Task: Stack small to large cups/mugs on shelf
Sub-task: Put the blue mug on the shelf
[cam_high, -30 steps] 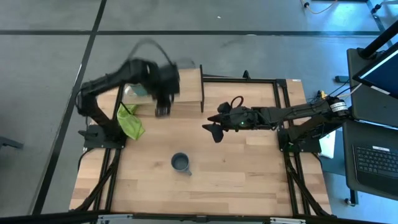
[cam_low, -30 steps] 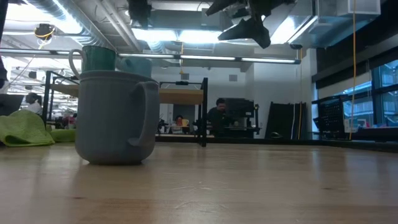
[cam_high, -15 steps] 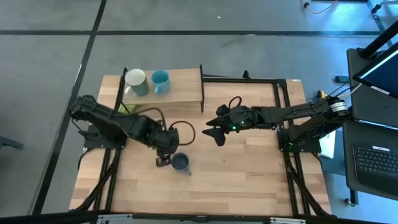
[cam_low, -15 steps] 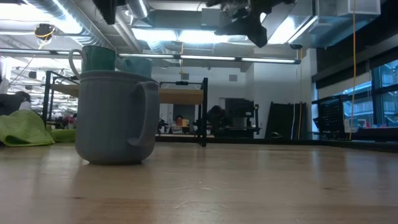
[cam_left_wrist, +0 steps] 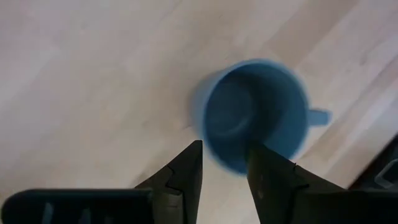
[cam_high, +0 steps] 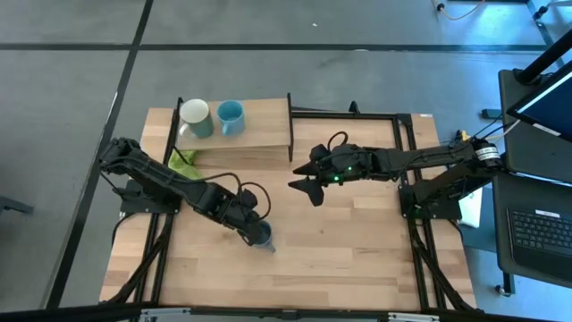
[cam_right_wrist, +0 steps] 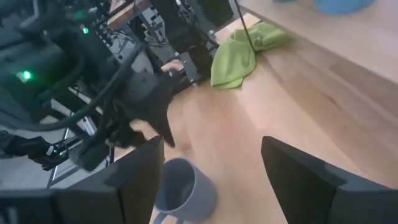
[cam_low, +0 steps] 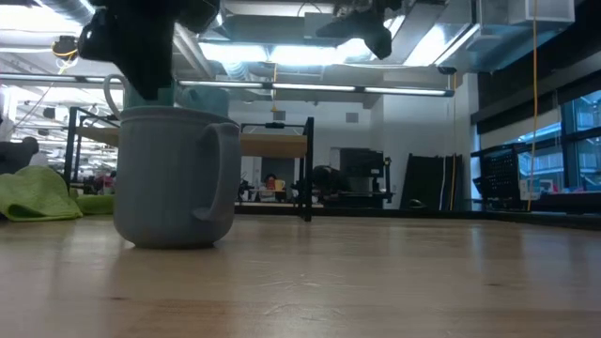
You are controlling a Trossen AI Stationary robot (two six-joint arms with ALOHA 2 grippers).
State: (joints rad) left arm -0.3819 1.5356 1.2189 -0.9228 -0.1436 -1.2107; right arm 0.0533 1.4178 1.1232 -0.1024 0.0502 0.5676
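Observation:
The robot needs to put the dark grey-blue mug on the shelf (cam_high: 264, 134) beside the light blue mug, so its left gripper will next take hold of the mug by its rim.
The dark grey-blue mug (cam_high: 260, 234) stands upright on the tabletop on its base, handle toward the near right; it also shows in the low view (cam_low: 174, 178). My left gripper (cam_high: 254, 224) is open just above the mug's rim (cam_left_wrist: 224, 163); one fingertip is over the mouth near the rim and the other is outside it. The pale green mug (cam_high: 195, 117) and the light blue mug (cam_high: 231, 116) stand side by side on the shelf (cam_high: 264, 134). My right gripper (cam_high: 304, 188) is open and empty, in the air over the table's middle.
A lime-green cloth (cam_high: 183, 163) lies crumpled on the table at the shelf's near left corner. The shelf's right half is bare. Bare tabletop lies to the near side and right of the dark mug.
My left gripper has swung from over the shelf toward the table's near edge and down. It passed just left of the dark mug and now hangs over its rim. The mugs have not moved.

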